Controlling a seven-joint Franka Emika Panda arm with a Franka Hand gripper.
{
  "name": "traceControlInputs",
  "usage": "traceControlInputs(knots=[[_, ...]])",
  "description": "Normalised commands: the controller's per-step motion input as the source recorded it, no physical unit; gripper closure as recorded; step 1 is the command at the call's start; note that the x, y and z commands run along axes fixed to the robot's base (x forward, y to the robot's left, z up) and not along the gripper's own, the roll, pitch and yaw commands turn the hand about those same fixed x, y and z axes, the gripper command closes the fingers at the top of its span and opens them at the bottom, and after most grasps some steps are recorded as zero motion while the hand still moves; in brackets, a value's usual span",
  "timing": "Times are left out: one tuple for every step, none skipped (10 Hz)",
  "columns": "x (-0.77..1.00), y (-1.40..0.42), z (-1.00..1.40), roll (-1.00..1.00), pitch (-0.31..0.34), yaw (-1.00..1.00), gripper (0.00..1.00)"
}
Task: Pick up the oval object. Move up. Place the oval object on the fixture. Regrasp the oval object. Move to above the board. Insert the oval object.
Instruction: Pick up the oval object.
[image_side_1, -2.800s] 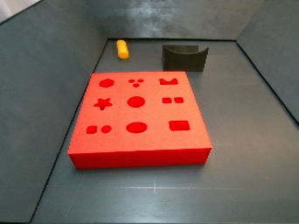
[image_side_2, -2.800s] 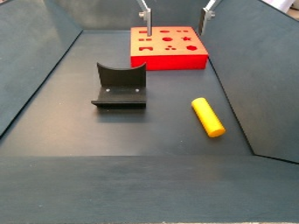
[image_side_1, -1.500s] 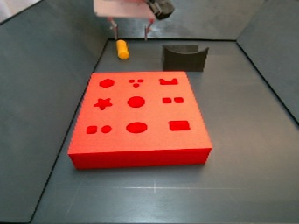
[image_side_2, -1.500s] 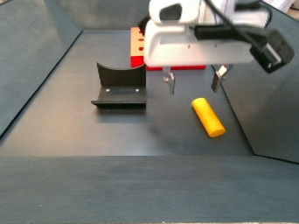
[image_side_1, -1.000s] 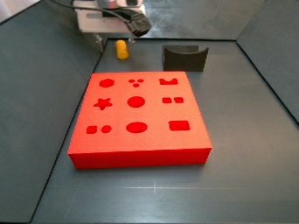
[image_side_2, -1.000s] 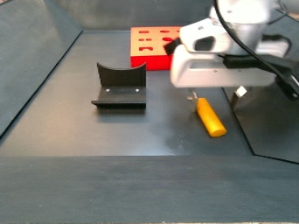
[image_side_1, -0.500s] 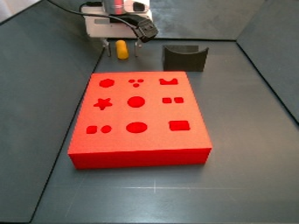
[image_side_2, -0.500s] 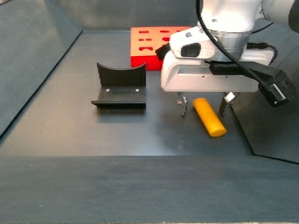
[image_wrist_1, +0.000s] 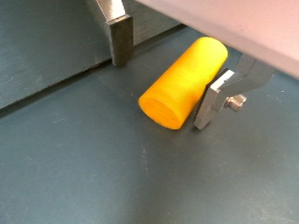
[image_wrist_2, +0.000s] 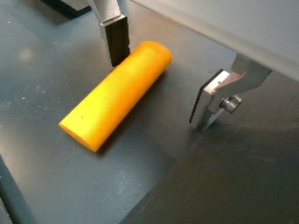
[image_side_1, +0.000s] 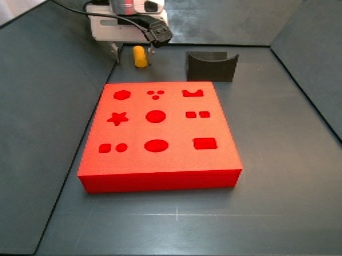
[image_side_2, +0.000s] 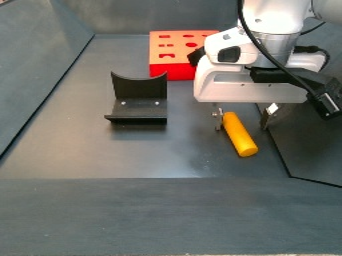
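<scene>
My gripper should next lift the yellow-orange peg toward the fixture (image_side_1: 211, 67) by its long rounded sides.
The oval object (image_wrist_1: 184, 83) is a yellow-orange peg lying flat on the dark floor, in both wrist views (image_wrist_2: 117, 94). My gripper (image_wrist_1: 163, 92) is open and low over it, one silver finger (image_wrist_1: 121, 39) on each side. In a wrist view the far finger (image_wrist_1: 211, 101) looks close against the peg's side. In both side views the gripper (image_side_2: 242, 124) straddles the peg (image_side_2: 241, 134) near the wall. The dark fixture (image_side_2: 136, 98) stands apart with its notch bare. The red board (image_side_1: 158, 135) lies flat with its cutouts showing.
Sloped grey walls close in the floor; the peg (image_side_1: 139, 57) and gripper (image_side_1: 138, 48) are close to one wall. The fixture (image_side_1: 211, 66) sits at the back beside the board (image_side_2: 193, 55).
My gripper has come in from above and dropped down around the peg, shifting sideways at about the same height over the last half second. The peg, fixture and board have stayed put.
</scene>
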Motion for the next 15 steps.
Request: traceControlInputs(knots=[[0.0, 0.0, 0.0, 0.0, 0.0, 0.0, 1.0], [0.0, 0.0, 0.0, 0.0, -0.019, 0.0, 1.0], [0.0, 0.0, -0.07, 0.0, -0.04, 0.0, 1.0], [0.02, 0.0, -0.07, -0.02, 0.0, -0.02, 1.0], [0.0, 0.0, 0.0, 0.0, 0.0, 0.0, 1.0], [0.0, 0.0, 0.0, 0.0, 0.0, 0.0, 1.0], [0.0, 0.0, 0.0, 0.0, 0.0, 0.0, 1.0], [0.0, 0.0, 0.0, 0.0, 0.0, 0.0, 1.0], [0.0, 0.0, 0.0, 0.0, 0.0, 0.0, 1.0], [0.0, 0.0, 0.0, 0.0, 0.0, 0.0, 1.0], [0.0, 0.0, 0.0, 0.0, 0.0, 0.0, 1.0], [0.0, 0.0, 0.0, 0.0, 0.0, 0.0, 1.0], [0.0, 0.0, 0.0, 0.0, 0.0, 0.0, 1.0], [0.0, 0.0, 0.0, 0.0, 0.0, 0.0, 1.0], [0.0, 0.0, 0.0, 0.0, 0.0, 0.0, 1.0]])
